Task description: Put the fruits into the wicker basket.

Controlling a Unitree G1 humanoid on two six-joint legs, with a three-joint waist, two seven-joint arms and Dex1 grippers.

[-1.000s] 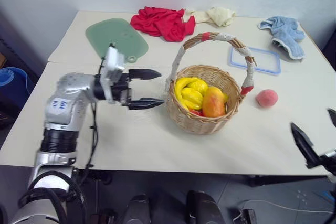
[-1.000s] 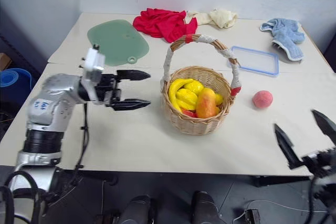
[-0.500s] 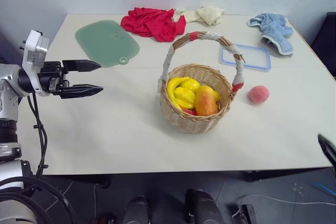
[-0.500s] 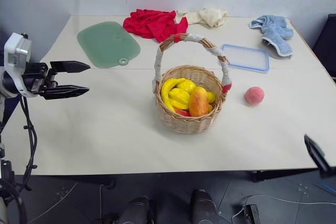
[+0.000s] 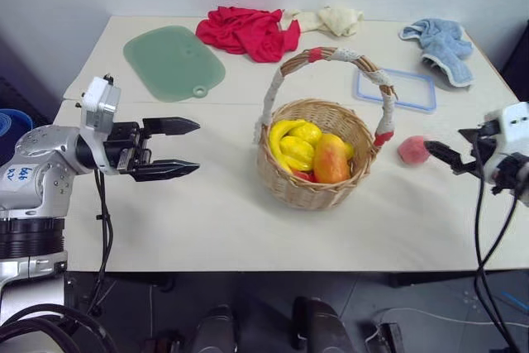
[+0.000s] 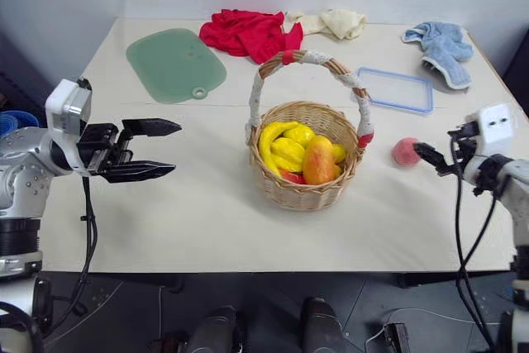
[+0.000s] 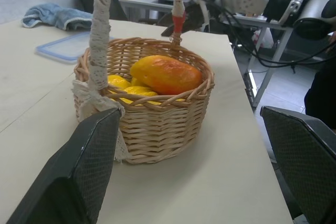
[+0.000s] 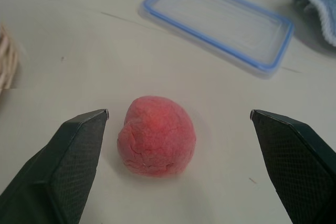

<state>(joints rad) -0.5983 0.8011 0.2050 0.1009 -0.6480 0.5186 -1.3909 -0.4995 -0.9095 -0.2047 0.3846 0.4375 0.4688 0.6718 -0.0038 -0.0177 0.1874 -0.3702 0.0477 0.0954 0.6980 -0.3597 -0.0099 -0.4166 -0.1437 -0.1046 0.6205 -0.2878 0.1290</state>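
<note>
I need to bring my right gripper about 4 cm across toward the peach and about 2 cm down before I close, because bare table shows between my fingers and the peach's sides and closing now would miss.
The wicker basket (image 5: 291,191) stands mid-table with its cloth-wrapped handle upright. The mango (image 5: 332,160) lies inside it, also seen as the mango (image 7: 165,74) in the left wrist view. The peach (image 5: 412,150) rests on the table right of the basket. My right gripper (image 5: 444,141) is open, level with the peach and just short of it; the right wrist view shows the peach (image 8: 156,135) between and ahead of the fingers (image 8: 79,156), untouched. My left gripper (image 5: 197,147) hangs open and empty left of the basket, pointing at it.
Yellow banana-like pieces (image 5: 296,145) share the basket. A blue-rimmed clear lid (image 5: 395,88) lies behind the peach. At the back are a green cutting board (image 5: 173,61), a red cloth (image 5: 248,32), a cream cloth (image 5: 331,18) and a blue cloth (image 5: 442,43).
My right gripper has come forward from the table's near edge up to the peach. My left gripper has drawn away from the basket to the left. The view has shifted.
</note>
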